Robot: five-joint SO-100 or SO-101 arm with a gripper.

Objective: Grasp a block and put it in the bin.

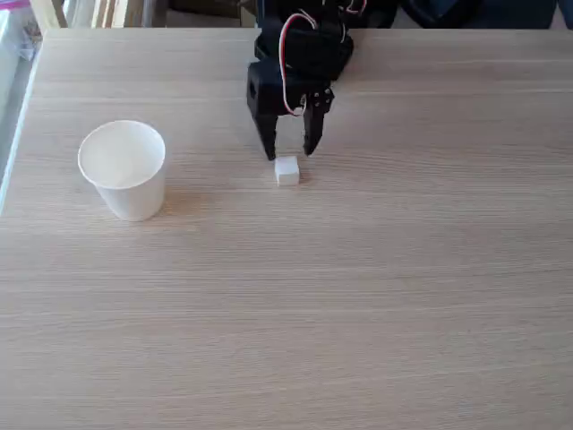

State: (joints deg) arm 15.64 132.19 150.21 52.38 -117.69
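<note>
My gripper grabs the white block by its opposite sides next, to put it in the bin (124,159).
A tiny white cube, the block (286,170), rests on the wooden table near the middle. My black gripper (291,154) hangs directly behind and just above it, fingers pointing down and spread about as wide as the cube, open, with nothing between them. Whether the fingertips touch the cube I cannot tell. The bin, a white paper cup (124,168) with a rolled rim, stands upright at the left, well apart from the block and gripper. Its inside looks empty.
The light wooden table (376,296) stretches wide in front and to the right. Its left edge (16,152) runs close beside the cup. The arm's black body with red and white wires (300,45) rises at the back centre.
</note>
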